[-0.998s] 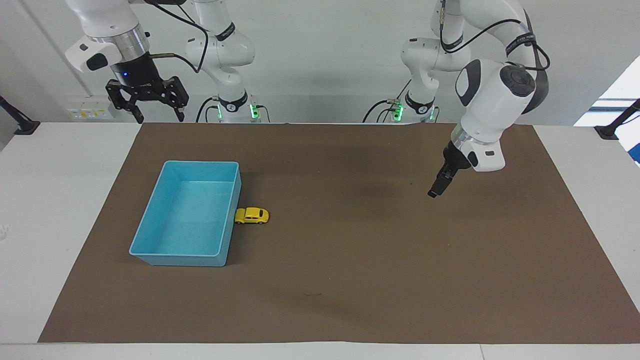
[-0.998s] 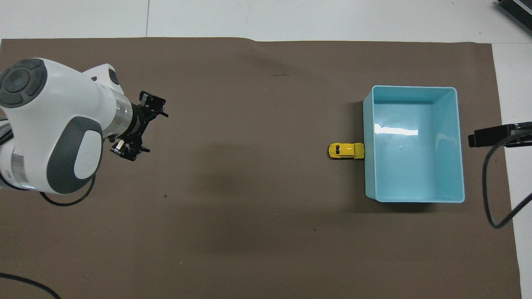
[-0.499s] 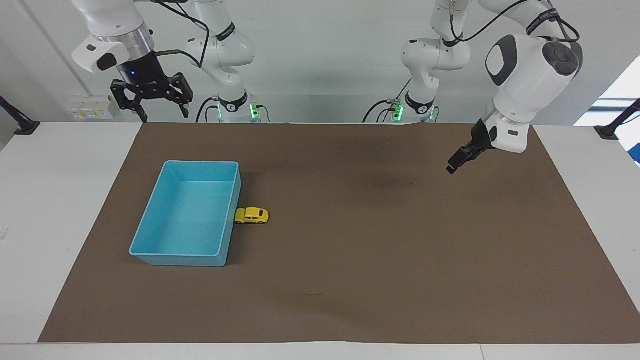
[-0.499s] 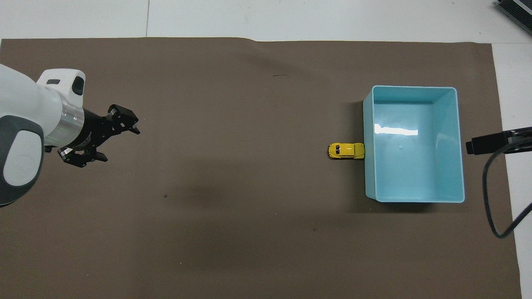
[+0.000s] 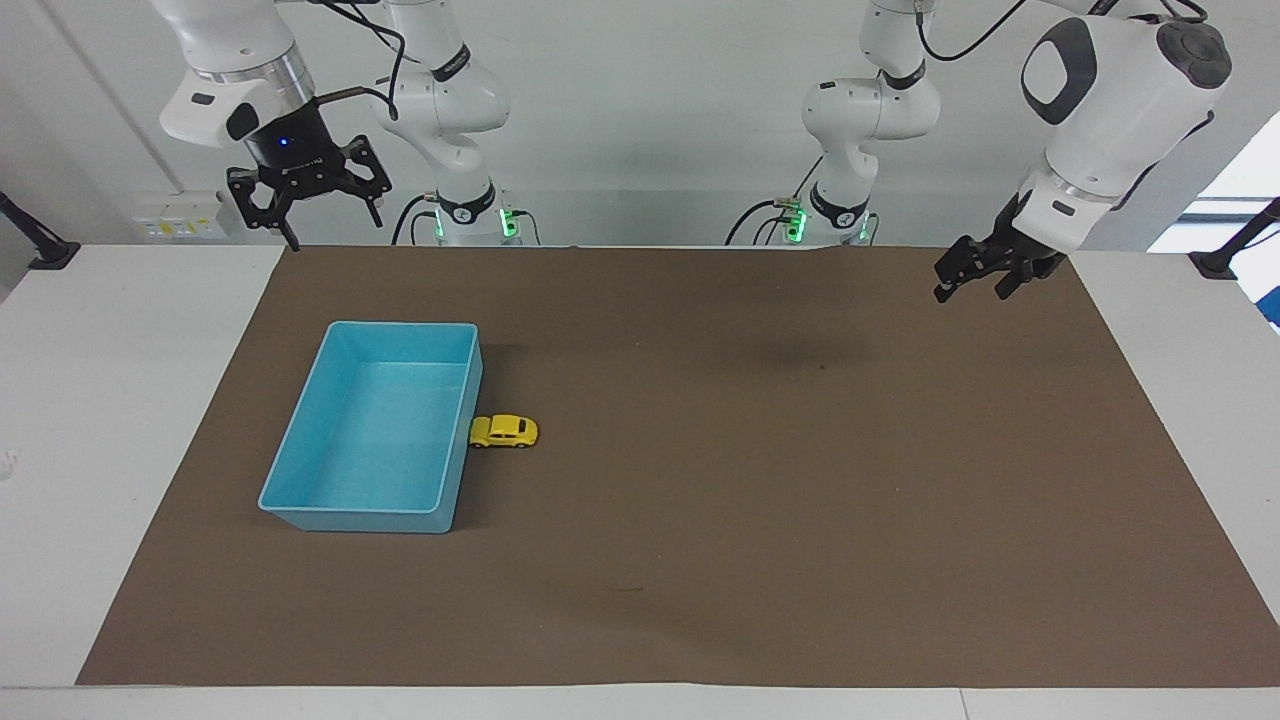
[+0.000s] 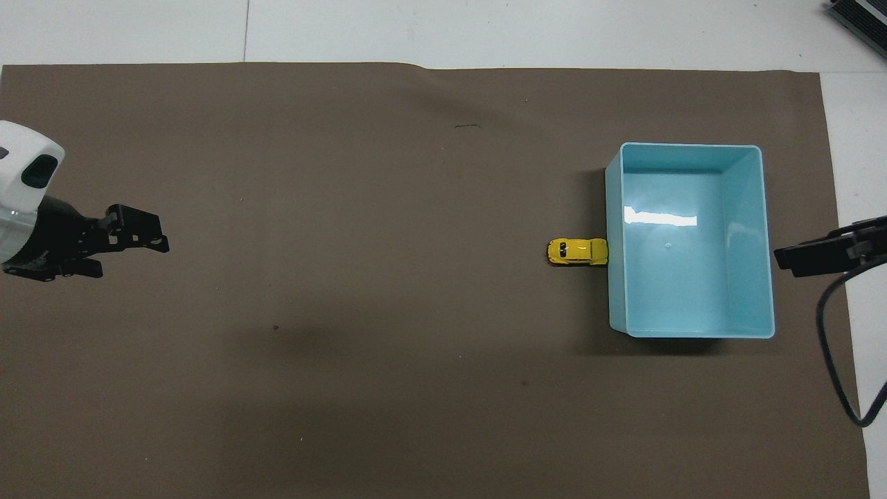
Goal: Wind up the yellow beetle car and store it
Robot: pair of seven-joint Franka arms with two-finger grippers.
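Note:
My right gripper should grab the car's end (image 6: 599, 251) opposite the yellow beetle car's dark window next.
The yellow beetle car (image 5: 504, 431) (image 6: 577, 251) stands on the brown mat, touching the outer wall of the blue tray (image 5: 400, 324) (image 6: 686, 146) on the side toward the left arm's end of the table. Nothing lies in the tray. My left gripper (image 5: 970, 290) (image 6: 133, 256) hangs open and holds nothing, high over the mat's edge at the left arm's end, well away from the car. My right gripper (image 5: 325, 228) (image 6: 807, 255) is open too, raised over the mat's edge at its own end of the table.
The brown mat (image 5: 760, 520) covers most of the white table (image 5: 120, 400). Black clamp mounts (image 5: 40, 250) sit at the table's two ends near the robots. A cable (image 6: 842, 388) hangs from the right arm beside the tray.
The left arm has lifted and swung back from over the mat toward its own end of the table. The right gripper has risen a little. Car and tray have not moved.

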